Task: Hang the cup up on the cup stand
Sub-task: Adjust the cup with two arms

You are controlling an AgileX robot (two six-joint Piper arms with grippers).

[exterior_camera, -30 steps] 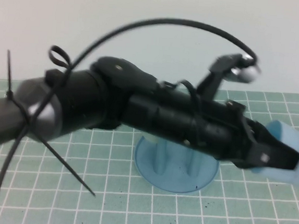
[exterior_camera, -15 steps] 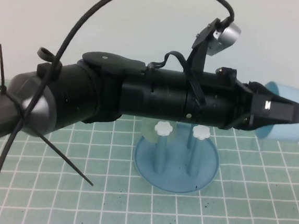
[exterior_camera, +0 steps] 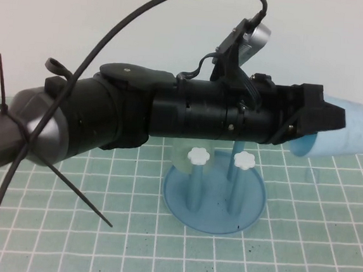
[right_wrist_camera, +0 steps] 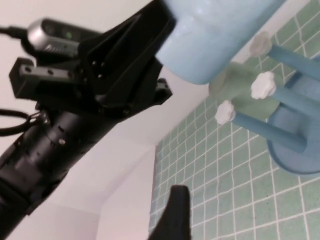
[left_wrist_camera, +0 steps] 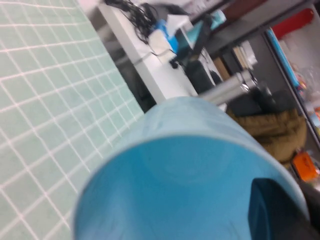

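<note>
My right gripper grabs the light blue cup's closed base next, to hang the cup point(exterior_camera: 350, 133) on the cup stand.
My left gripper point(exterior_camera: 322, 123) is shut on the rim of the cup point(exterior_camera: 350, 133), a light blue tumbler held sideways in the air above and right of the cup stand point(exterior_camera: 213, 205). In the left wrist view the cup point(left_wrist_camera: 180, 170) fills the lower middle of the frame and one dark finger point(left_wrist_camera: 275, 210) sits inside its mouth. The stand's blue pegs carry white flower knobs point(exterior_camera: 198, 155). In the right wrist view the cup point(right_wrist_camera: 215, 35) hangs over the knobs point(right_wrist_camera: 263, 85). My right gripper point(right_wrist_camera: 235, 222) is open up in the air, one finger point(right_wrist_camera: 176, 210) showing, nothing between.
A pale green cup point(right_wrist_camera: 240, 95) sits on a rear peg of the stand. The green grid mat point(exterior_camera: 128, 233) covers the table. The left arm's cable and zip ties point(exterior_camera: 69, 183) stick out over the mat. A white wall stands behind.
The left arm has lifted the cup from low at the right, rolled its wrist, and drawn it slightly left toward the stand. The right gripper stays open.
</note>
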